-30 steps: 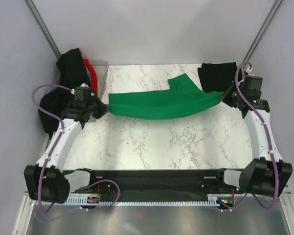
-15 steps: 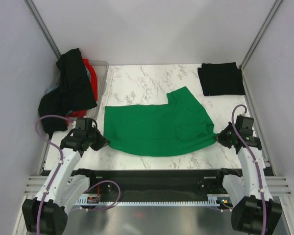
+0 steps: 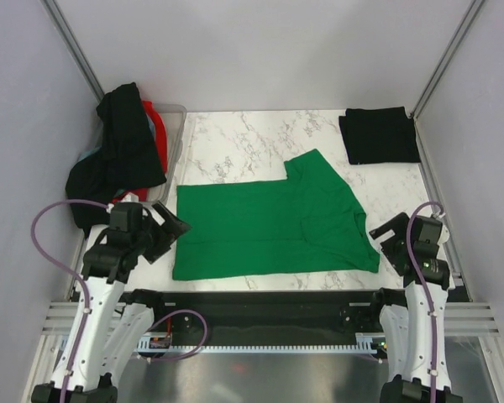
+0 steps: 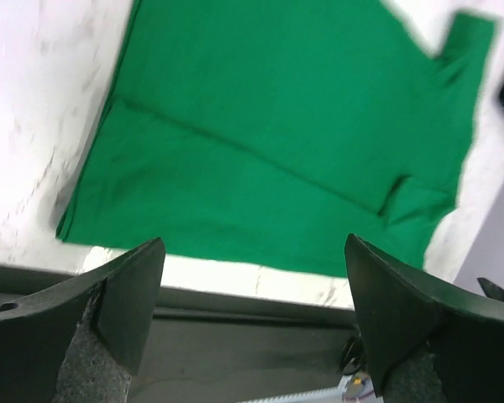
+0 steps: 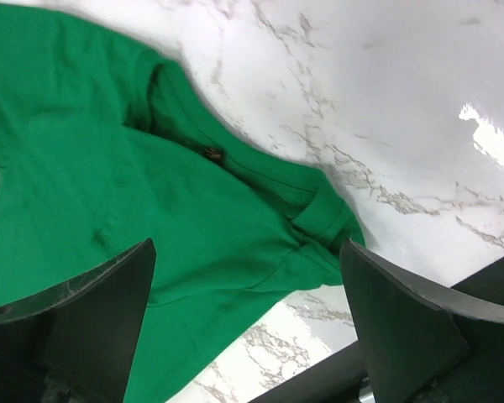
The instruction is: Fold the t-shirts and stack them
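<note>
My right gripper grabs the green t-shirt's outward-pointing sleeve by its far end (image 3: 303,159) next, to fold that side of the t-shirt over its body.
The bright green t-shirt (image 3: 269,220) lies flat on the marble table, folded lengthwise, one sleeve pointing to the back. My left gripper (image 3: 170,235) stands open just off the shirt's near left corner, holding nothing. My right gripper (image 3: 386,243) is open beside the near right corner, also holding nothing. In the left wrist view the green t-shirt (image 4: 277,143) fills the area beyond my open left gripper (image 4: 256,311). In the right wrist view the shirt's collar and sleeve (image 5: 210,168) lie beyond my open right gripper (image 5: 248,319). A folded black t-shirt (image 3: 378,134) sits at the back right.
A translucent tub (image 3: 178,126) at the back left holds a heap of black t-shirts (image 3: 122,147) and a red one (image 3: 155,126). A black rail (image 3: 260,302) runs along the table's near edge. Grey walls close in both sides.
Both grippers have opened and let go of the green t-shirt. They pulled it toward the near edge, and it now lies flat instead of hanging stretched between them.
</note>
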